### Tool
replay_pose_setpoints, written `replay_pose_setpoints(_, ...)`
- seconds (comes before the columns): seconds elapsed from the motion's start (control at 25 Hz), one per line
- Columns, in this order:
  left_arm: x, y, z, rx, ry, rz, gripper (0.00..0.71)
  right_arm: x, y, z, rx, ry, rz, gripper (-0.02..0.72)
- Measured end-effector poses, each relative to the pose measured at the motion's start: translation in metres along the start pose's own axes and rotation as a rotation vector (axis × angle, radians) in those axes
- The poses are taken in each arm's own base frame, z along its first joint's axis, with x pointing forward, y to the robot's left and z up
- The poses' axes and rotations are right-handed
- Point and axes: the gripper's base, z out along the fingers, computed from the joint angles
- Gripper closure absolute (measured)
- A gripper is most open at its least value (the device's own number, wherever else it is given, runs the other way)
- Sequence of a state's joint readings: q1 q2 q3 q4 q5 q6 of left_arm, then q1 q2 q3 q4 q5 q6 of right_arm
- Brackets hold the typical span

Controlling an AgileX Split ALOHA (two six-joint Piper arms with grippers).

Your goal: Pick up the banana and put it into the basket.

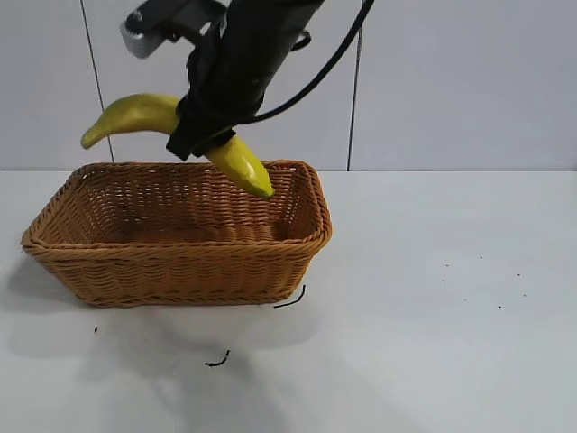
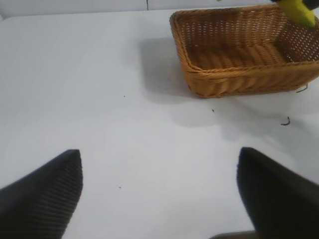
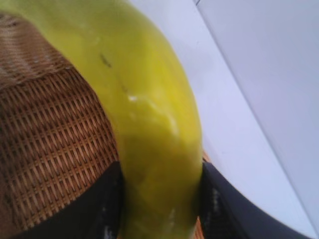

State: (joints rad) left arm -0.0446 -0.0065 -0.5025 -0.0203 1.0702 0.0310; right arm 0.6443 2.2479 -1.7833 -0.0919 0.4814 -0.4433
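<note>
My right gripper holds the banana with the banana's lower tip (image 1: 260,184) over the inside of the basket, within the basket's rim, so it should release the banana now.
The yellow banana (image 1: 135,113) hangs in the air above the back of the wicker basket (image 1: 180,248), with one end pointing down over the basket's inside. My right gripper (image 1: 203,135) is shut on the banana's middle. In the right wrist view the banana (image 3: 149,114) fills the gap between the black fingers of that gripper (image 3: 159,199), with the basket weave (image 3: 45,149) below. My left gripper (image 2: 159,194) is open and empty over bare table, well away from the basket (image 2: 239,74). A tip of the banana (image 2: 301,10) shows in that view too.
The basket stands on a white table (image 1: 451,316) in front of a pale wall. Two small dark scraps (image 1: 290,298) (image 1: 216,361) lie on the table by the basket's near side. The left arm does not show in the exterior view.
</note>
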Motion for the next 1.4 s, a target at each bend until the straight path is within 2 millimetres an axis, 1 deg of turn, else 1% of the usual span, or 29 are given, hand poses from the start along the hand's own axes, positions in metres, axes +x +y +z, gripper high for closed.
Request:
replay_pose_setpoints(0.2, 0.0, 0.0, 0.0, 0.0, 0.0, 0.0, 0.075, 0.002, 0.001, 0.0, -0.013, 0.027, 0.001, 0.414)
replay_pose_setpoints(0.24, 0.0, 0.0, 0.0, 0.0, 0.0, 0.0, 0.075, 0.003, 0.001, 0.0, -0.015, 0.03, 0.002, 0.399)
replay_pose_setpoints(0.28, 0.0, 0.0, 0.0, 0.0, 0.0, 0.0, 0.075, 0.003, 0.001, 0.0, -0.016, 0.03, 0.002, 0.362)
replay_pose_setpoints(0.4, 0.0, 0.0, 0.0, 0.0, 0.0, 0.0, 0.075, 0.003, 0.001, 0.0, -0.015, 0.028, 0.003, 0.144)
replay_pose_setpoints(0.44, 0.0, 0.0, 0.0, 0.0, 0.0, 0.0, 0.075, 0.002, 0.001, 0.0, -0.014, 0.026, 0.003, 0.092)
replay_pose_setpoints(0.56, 0.0, 0.0, 0.0, 0.0, 0.0, 0.0, 0.075, 0.0, 0.0, -0.003, -0.008, 0.014, 0.006, 0.034)
replay_pose_setpoints(0.72, 0.0, 0.0, 0.0, 0.0, 0.0, 0.0, 0.075, -0.007, -0.005, -0.016, 0.011, -0.014, 0.054, 0.023)
replay_pose_setpoints(0.84, 0.0, 0.0, 0.0, 0.0, 0.0, 0.0, 0.075, -0.018, -0.013, -0.033, 0.029, -0.043, 0.159, 0.023)
replay_pose_setpoints(0.88, 0.0, 0.0, 0.0, 0.0, 0.0, 0.0, 0.075, -0.018, -0.013, -0.033, 0.029, -0.043, 0.159, 0.023)
replay_pose_setpoints(1.0, 0.0, 0.0, 0.0, 0.0, 0.0, 0.0, 0.075, -0.029, -0.024, -0.054, 0.039, -0.044, 0.282, 0.023)
replay_pose_setpoints(1.08, 0.0, 0.0, 0.0, 0.0, 0.0, 0.0, 0.075, -0.032, -0.038, -0.068, 0.047, -0.016, 0.348, 0.023)
replay_pose_setpoints(1.12, 0.0, 0.0, 0.0, 0.0, 0.0, 0.0, 0.075, -0.031, -0.046, -0.075, 0.052, 0.009, 0.376, 0.024)
replay_pose_setpoints(1.16, 0.0, 0.0, 0.0, 0.0, 0.0, 0.0, 0.075, -0.025, -0.062, -0.084, 0.061, 0.065, 0.423, 0.025)
replay_pose_setpoints(1.2, 0.0, 0.0, 0.0, 0.0, 0.0, 0.0, 0.075, -0.021, -0.068, -0.089, 0.061, 0.105, 0.446, 0.025)
replay_pose_setpoints(1.32, 0.0, 0.0, 0.0, 0.0, 0.0, 0.0, 0.075, -0.003, -0.092, -0.098, 0.081, 0.182, 0.534, 0.025)
replay_pose_setpoints(1.36, 0.0, 0.0, 0.0, 0.0, 0.0, 0.0, 0.075, -0.003, -0.092, -0.098, 0.081, 0.182, 0.534, 0.025)
replay_pose_setpoints(1.4, 0.0, 0.0, 0.0, 0.0, 0.0, 0.0, 0.075, 0.005, -0.101, -0.1, 0.093, 0.205, 0.586, 0.025)
